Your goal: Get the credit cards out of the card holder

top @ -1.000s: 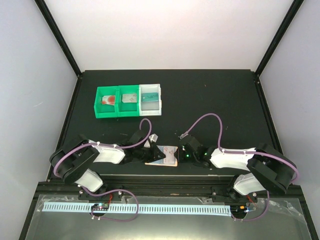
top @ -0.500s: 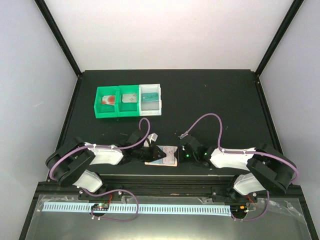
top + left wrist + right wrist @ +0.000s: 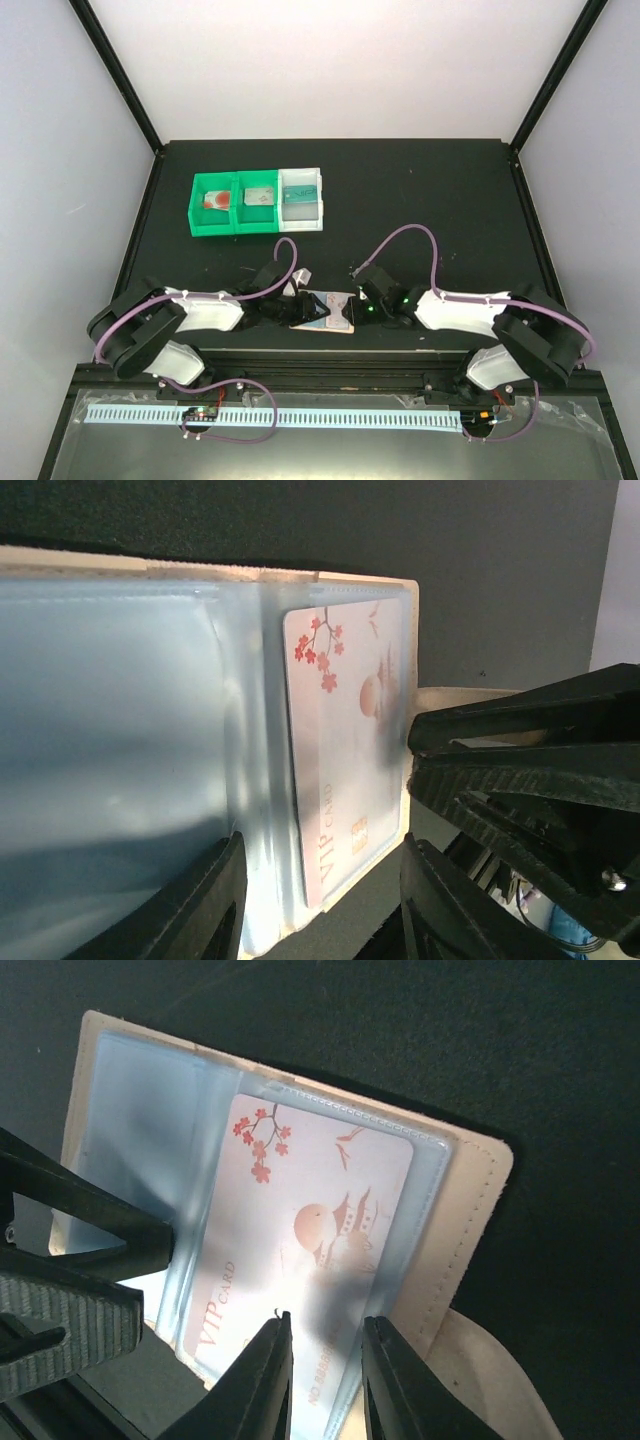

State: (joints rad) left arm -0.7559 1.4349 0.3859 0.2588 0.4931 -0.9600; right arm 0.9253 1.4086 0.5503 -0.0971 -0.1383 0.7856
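Observation:
My left fingers are astride the card's near end, one down at the blue-grey pocket, ready to close on the card.
The tan card holder lies open near the table's front edge, between both grippers. In the right wrist view its blue-grey clear pocket holds a pink-white card printed with blossoms and "VIP CARD". The same card shows in the left wrist view. My left gripper is open, its fingers straddling the holder's near corner. My right gripper has a narrow gap between its fingers and sits right over the card's end, holding nothing I can see. Both also show in the top view, left gripper and right gripper.
Two joined green bins and a white bin stand at the back left. They hold a red-pink card, a grey card and a teal card. The table's front rail is close in front of the holder.
My left gripper has opened and moved a little left, still at the holder's left side. My right gripper has shifted a little left over the card. The holder still lies open.

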